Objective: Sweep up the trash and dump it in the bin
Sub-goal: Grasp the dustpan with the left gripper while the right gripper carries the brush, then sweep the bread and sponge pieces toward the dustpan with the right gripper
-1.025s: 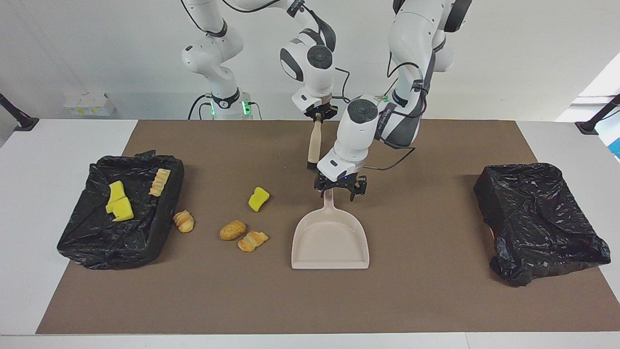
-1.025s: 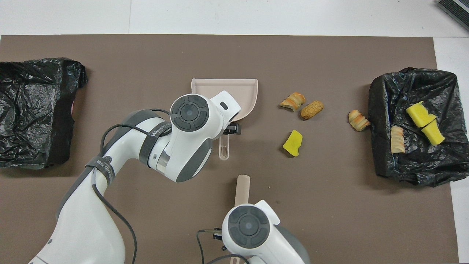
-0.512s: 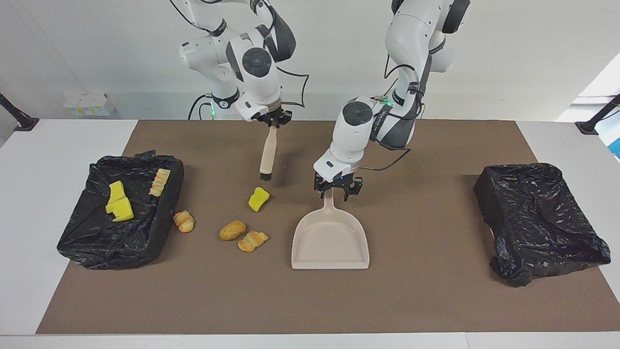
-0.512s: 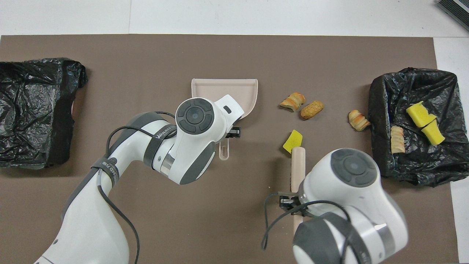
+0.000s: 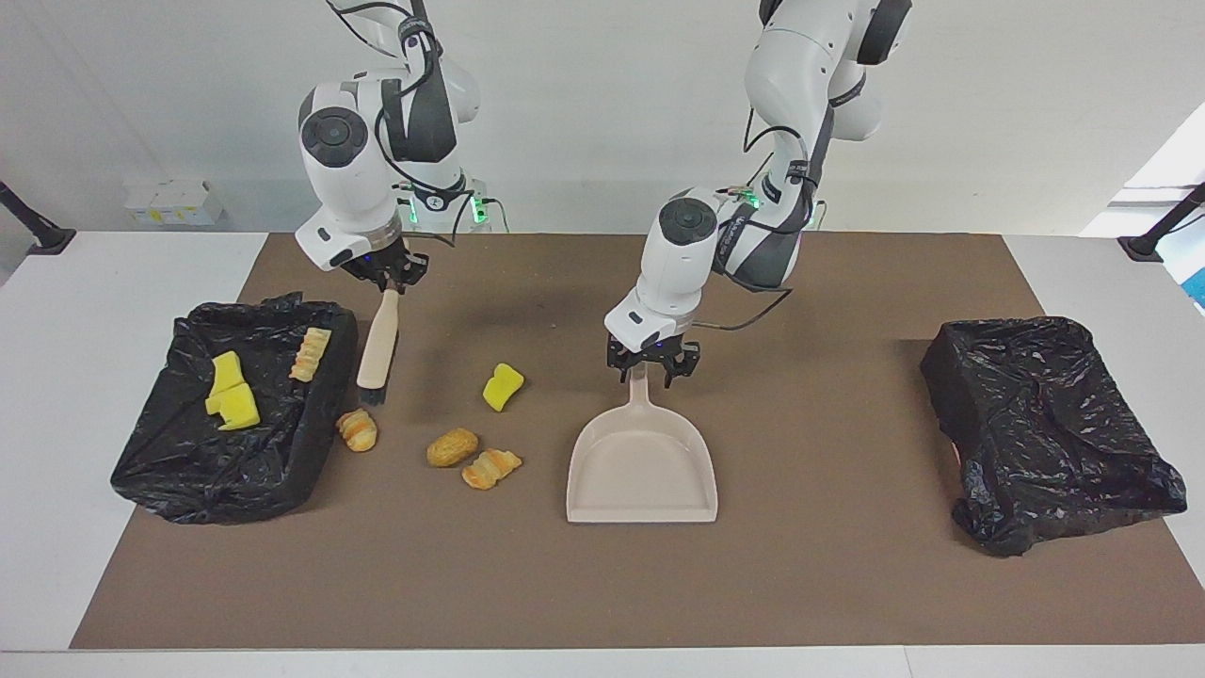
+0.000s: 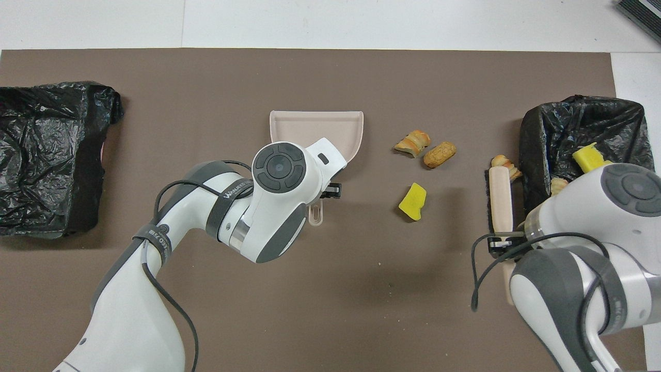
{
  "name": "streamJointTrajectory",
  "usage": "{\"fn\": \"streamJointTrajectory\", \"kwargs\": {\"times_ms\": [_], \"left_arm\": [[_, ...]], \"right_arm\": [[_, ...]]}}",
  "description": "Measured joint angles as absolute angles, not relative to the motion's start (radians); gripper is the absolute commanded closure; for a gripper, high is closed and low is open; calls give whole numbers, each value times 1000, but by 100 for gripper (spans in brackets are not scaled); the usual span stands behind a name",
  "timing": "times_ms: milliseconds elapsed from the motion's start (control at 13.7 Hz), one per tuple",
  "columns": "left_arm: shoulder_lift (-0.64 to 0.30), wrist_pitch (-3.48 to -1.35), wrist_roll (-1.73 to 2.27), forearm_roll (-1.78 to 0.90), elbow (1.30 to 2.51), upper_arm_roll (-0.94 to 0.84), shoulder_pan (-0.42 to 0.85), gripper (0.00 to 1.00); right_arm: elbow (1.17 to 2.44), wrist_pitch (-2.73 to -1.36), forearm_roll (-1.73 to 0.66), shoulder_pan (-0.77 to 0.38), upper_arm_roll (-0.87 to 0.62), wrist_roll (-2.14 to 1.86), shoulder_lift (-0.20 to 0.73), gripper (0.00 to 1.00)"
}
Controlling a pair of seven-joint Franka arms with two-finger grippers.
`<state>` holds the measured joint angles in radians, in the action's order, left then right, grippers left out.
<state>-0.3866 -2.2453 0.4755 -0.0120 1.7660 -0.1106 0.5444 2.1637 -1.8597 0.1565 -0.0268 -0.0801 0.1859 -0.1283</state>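
Note:
The left gripper grabs the beige dustpan by its narrow handle next. The dustpan spreads out into a broad flat pan, too wide for the fingers.
The beige dustpan lies flat mid-table, its handle pointing at the robots. My left gripper straddles that handle, open, with a little gap on each side. My right gripper is shut on the beige brush. The brush's black bristles hang just above a croissant beside the bin. Loose trash lies between that bin and the dustpan: a yellow sponge, a bread roll and a second croissant.
The bin holds two yellow sponge chunks and a pastry. A second black-bagged bin stands at the left arm's end of the brown mat. A black clamp post sits at each back corner of the table.
My right arm has swung the brush from mid-table over to the bin at its own end and raised it by the croissant. The left gripper's jaws have narrowed around the dustpan handle.

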Motion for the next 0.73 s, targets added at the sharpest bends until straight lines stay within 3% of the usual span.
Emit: {"fn": "streamJointTrajectory", "kwargs": {"times_ms": [146,732], "left_arm": [[-387,-2241,476,-12,1766,-111,544,98],[-364,-2191,350,2,1720,-94,540,100]], "right_arm": [[2136,-1901,195,-15,-83,186,-88,100],[2062,-2004,316,21,-83,187,54,100]]}}
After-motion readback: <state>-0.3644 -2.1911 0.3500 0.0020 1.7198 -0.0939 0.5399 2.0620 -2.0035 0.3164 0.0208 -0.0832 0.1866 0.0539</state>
